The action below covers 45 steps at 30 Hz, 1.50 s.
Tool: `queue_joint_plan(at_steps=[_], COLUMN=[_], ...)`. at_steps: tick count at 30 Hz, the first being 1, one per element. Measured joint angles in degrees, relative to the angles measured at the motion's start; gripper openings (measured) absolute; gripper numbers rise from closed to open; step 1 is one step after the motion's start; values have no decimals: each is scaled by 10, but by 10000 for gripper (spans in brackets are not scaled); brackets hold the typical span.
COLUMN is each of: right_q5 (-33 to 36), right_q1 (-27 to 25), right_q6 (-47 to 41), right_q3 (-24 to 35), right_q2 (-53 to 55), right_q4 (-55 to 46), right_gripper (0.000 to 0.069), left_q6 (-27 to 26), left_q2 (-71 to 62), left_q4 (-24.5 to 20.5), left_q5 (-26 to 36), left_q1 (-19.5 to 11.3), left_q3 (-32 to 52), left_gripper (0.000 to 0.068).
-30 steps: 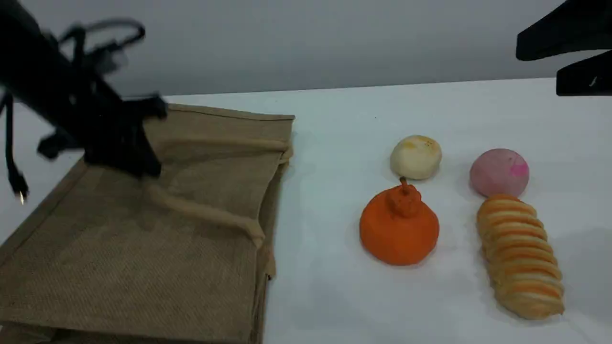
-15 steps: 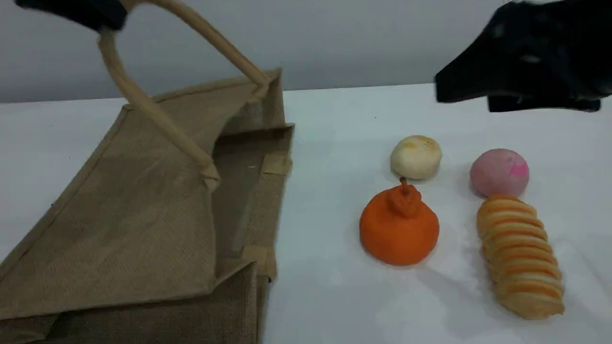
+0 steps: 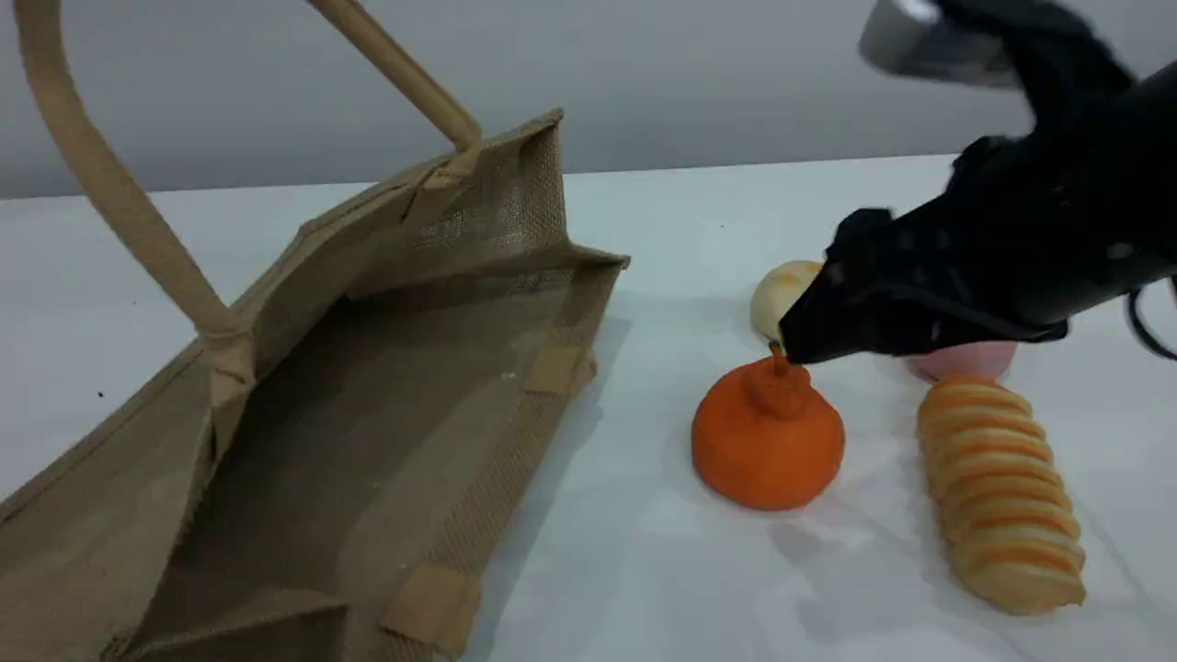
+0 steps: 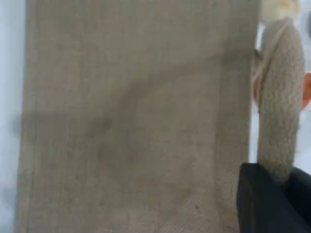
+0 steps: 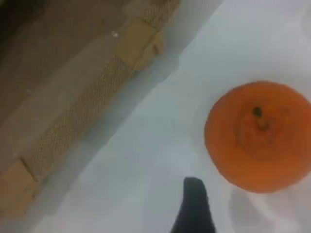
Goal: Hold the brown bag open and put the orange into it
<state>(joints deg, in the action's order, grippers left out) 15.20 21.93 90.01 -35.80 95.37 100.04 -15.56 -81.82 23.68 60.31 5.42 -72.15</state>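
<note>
The orange's body bulges wide and round, so my right gripper grabs the narrow raised knob at its stem next.
The brown bag lies on its side at the left, its mouth gaping toward the orange. Its upper handle is pulled up and out past the top edge. In the left wrist view my left gripper is shut on that rope handle, above the bag's flat side. The orange sits on the table right of the bag. My right gripper hovers open just above its stem, holding nothing. The right wrist view shows one fingertip left of the orange, with the bag's edge beyond.
A pale bun and a pink bun lie behind the orange, both partly hidden by my right arm. A long orange-striped roll lies to the orange's right. White table surrounds them.
The left gripper lifted the bag's handle out of the top of the scene view, opening the mouth wide. The right arm came down and leftward to just above the orange.
</note>
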Motion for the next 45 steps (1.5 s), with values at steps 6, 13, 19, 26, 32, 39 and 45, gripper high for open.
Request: queue_joint_plan(at_steps=[6,13,19,26,32,39,45], right_q5=[8,-23,-7,-15,-6,40,105], right_q1=[0,-1,-1,-1,-1,-1,-1], right_q6=[0,-1,-1,-1,-1,-1,-1], right_q3=[-45,-103,-121,-127,-127,-126,-106], right_q2=[74,148,182,191,191,182,107], right_q4=[0,-1,-1,-1,-1,-3,-7], right_gripper=[472,472,472,415,84,30,30], left_q6=[1,1,0,0,1,-2,-4], left_q2=[0,0,0,0,0,0,-1], left_q4=[0,2,3,3,3,3,2], left_q5=[0,-1,-2,-2,-2,-2,1], left_q1=[0,0,0,0,0,0,0], left_q3=[0,0,0,0,0,0,0], left_gripper=[87,87,87,87,87,87,87])
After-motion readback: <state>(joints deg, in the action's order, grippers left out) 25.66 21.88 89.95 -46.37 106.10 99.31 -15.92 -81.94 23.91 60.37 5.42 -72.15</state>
